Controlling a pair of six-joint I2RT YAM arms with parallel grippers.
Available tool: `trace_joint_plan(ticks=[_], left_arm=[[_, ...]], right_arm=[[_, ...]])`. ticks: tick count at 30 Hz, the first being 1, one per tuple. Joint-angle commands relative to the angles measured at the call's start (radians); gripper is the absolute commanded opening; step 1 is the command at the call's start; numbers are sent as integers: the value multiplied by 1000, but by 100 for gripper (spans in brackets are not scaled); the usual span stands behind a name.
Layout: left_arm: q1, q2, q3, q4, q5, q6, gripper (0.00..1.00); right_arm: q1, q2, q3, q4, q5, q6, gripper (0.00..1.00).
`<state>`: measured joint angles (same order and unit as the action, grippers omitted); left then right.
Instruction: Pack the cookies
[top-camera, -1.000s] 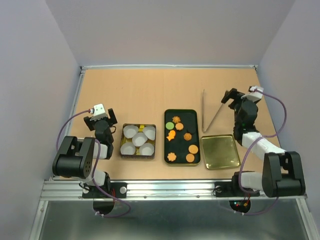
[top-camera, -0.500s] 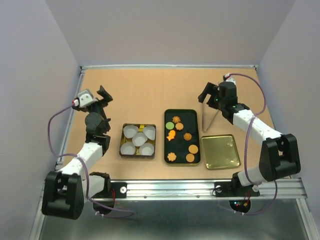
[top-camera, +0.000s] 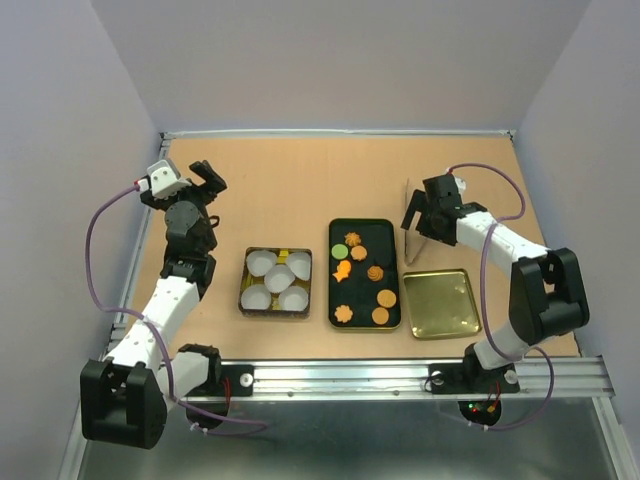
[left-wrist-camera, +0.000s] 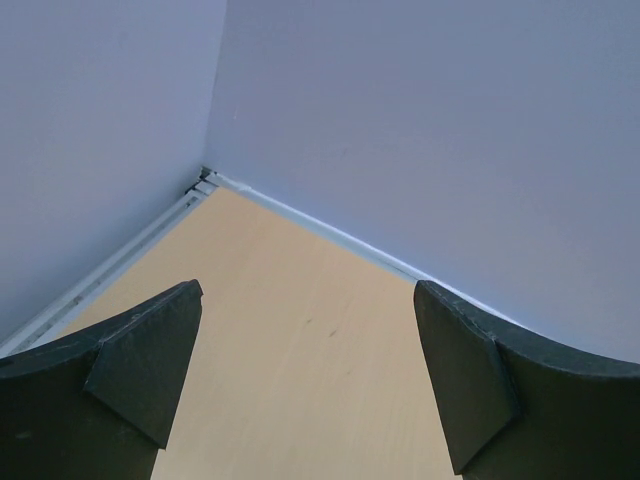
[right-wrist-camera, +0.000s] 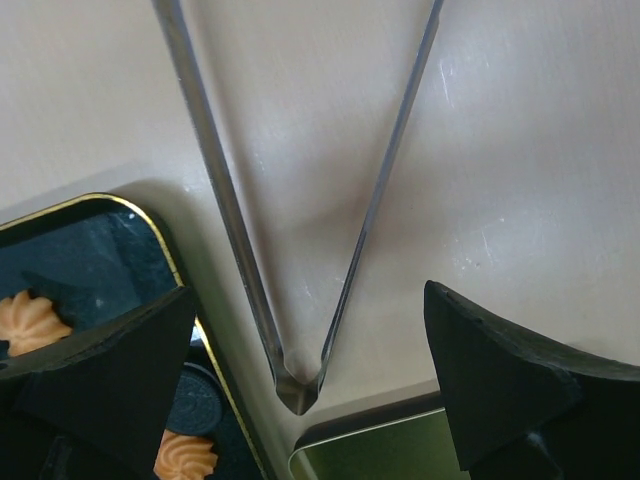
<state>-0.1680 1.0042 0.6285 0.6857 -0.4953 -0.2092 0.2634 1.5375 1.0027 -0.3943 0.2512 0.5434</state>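
Next, my right gripper grabs the metal tongs (top-camera: 409, 259) (right-wrist-camera: 298, 378) around their middle, to pack the cookies into the white paper cups.
Several cookies (top-camera: 375, 271), orange-brown plus one green (top-camera: 339, 249), lie on a black gold-rimmed tray (top-camera: 364, 232) at the table's middle. Two orange swirl cookies (right-wrist-camera: 30, 315) show at the left of the right wrist view. My right gripper (top-camera: 416, 218) is open and empty, low over metal tongs (top-camera: 407, 245) just right of the tray. In the right wrist view the tongs' hinge (right-wrist-camera: 298, 390) lies between my open fingers (right-wrist-camera: 500, 380). My left gripper (top-camera: 210, 178) is open and empty at the far left, pointing at the bare back corner (left-wrist-camera: 310, 370).
A tin (top-camera: 243, 285) holding several white paper cups (top-camera: 279, 278) stands left of the tray. A gold lid (top-camera: 440, 303) lies right of the tray, its edge just below the tongs' hinge in the right wrist view (right-wrist-camera: 370, 455). Walls enclose the table on three sides.
My right gripper came nearer and lower, onto the tongs beside the tray. My left arm rose at the far left. Cookies, tin and lid have not moved.
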Motion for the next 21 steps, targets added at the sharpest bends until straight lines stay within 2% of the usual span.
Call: trace_joint_plan(ticks=[1, 21], left_arm=[[4, -12, -7, 11, -3, -12, 99], [2, 28, -7, 14, -17, -18, 99]], right_arm=[[17, 50, 66, -54, 49, 24, 100], [19, 222, 162, -54, 17, 15, 100]])
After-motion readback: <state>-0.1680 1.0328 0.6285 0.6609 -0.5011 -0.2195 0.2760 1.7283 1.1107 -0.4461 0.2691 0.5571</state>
